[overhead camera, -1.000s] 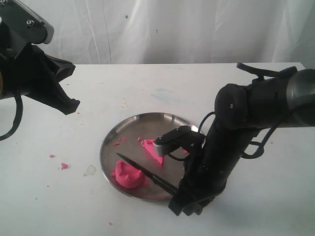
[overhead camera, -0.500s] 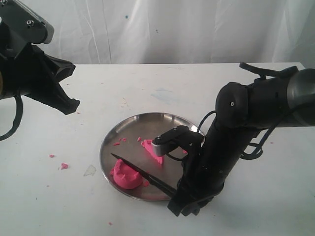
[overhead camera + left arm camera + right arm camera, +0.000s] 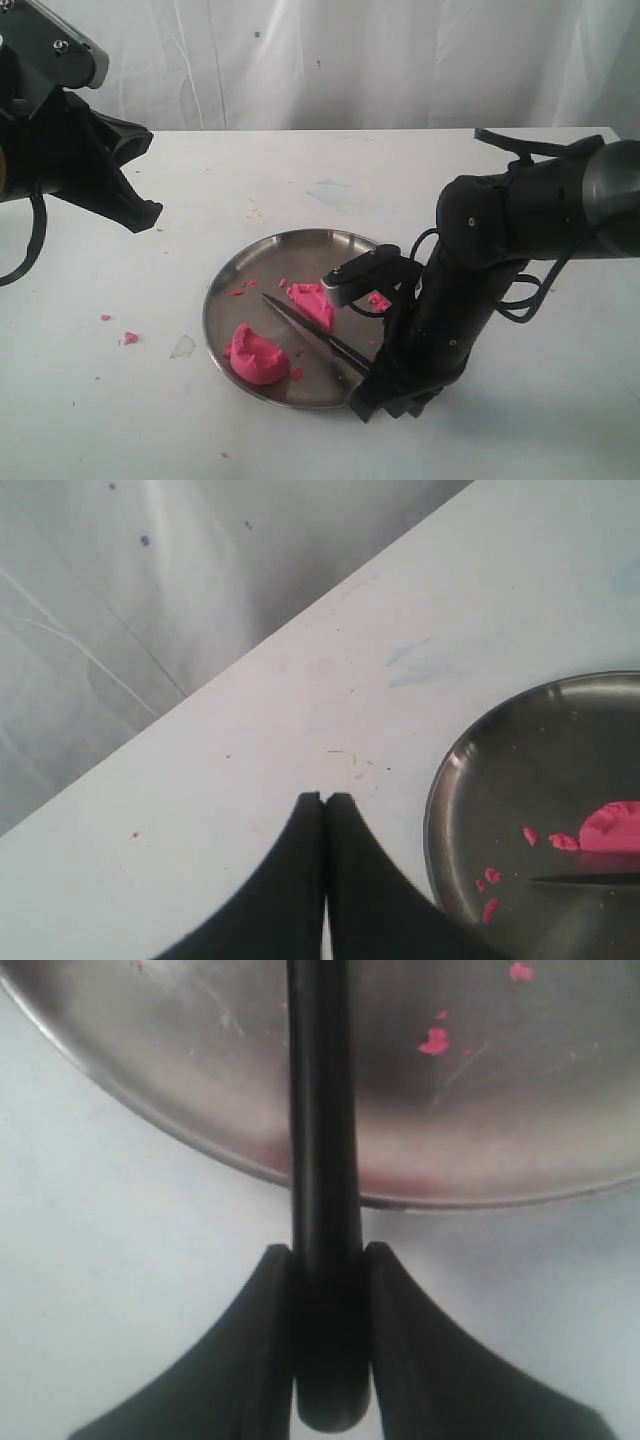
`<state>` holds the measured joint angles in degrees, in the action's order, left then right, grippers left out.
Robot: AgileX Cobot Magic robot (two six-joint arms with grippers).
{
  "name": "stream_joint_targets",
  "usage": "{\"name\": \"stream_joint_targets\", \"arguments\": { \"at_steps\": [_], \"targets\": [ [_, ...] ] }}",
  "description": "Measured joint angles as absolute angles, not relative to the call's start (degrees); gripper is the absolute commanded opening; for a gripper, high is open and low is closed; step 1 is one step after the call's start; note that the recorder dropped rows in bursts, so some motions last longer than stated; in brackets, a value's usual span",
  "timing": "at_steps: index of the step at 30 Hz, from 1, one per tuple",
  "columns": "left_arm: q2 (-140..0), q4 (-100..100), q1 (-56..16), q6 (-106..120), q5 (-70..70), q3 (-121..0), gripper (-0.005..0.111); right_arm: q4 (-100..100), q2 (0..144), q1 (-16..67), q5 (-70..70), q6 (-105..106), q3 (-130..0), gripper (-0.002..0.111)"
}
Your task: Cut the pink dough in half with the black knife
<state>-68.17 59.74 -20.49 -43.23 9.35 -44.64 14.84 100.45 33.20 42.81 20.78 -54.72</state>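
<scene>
The black knife [image 3: 312, 333] hangs above the plate's near rim [image 3: 318, 406]. From here, my right gripper keeps hold of the knife until the knife is beyond the far lump.
The pink dough lies in two lumps on the steel plate [image 3: 222, 300]: a near lump [image 3: 258, 355] and a far lump [image 3: 312, 302], the far one also showing in the left wrist view [image 3: 612, 825]. The black knife [image 3: 312, 333] slants between them, tip toward the plate's middle. My right gripper [image 3: 372, 385] at the plate's near right rim is shut on the knife handle [image 3: 322, 1110], fingers [image 3: 270, 1290] pressed on both sides. My left gripper [image 3: 146, 214] hangs shut above the table at the far left, holding nothing [image 3: 325, 798].
Pink crumbs [image 3: 129, 338] lie on the white table left of the plate, and more crumbs [image 3: 490, 875] are scattered in the plate. A white curtain [image 3: 350, 60] backs the table. The right arm's bulk [image 3: 500, 240] stands over the plate's right side.
The knife has lifted off the near lump and swung right, now lying between the two lumps. The right gripper shifted slightly right with it. The left arm has not moved.
</scene>
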Motion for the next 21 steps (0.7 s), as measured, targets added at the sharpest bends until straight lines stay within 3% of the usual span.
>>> {"name": "stream_joint_targets", "arguments": {
  "at_steps": [9, 17, 21],
  "targets": [
    [-68.17, 59.74, -20.49, -43.84, 9.35, -44.64, 0.0, 7.22, 89.82, 33.2, 38.2, 18.95, -56.34, 0.0],
    [-68.17, 59.63, -20.49, -43.84, 9.35, -44.64, 0.0, -22.9, 85.63, 33.2, 34.38, -5.48, -55.48, 0.0],
    [-68.17, 59.63, -20.49, -44.46, 9.35, -44.64, 0.0, -27.29, 89.2, 33.2, 29.83, -11.86, -52.48, 0.0]
  ]
}}
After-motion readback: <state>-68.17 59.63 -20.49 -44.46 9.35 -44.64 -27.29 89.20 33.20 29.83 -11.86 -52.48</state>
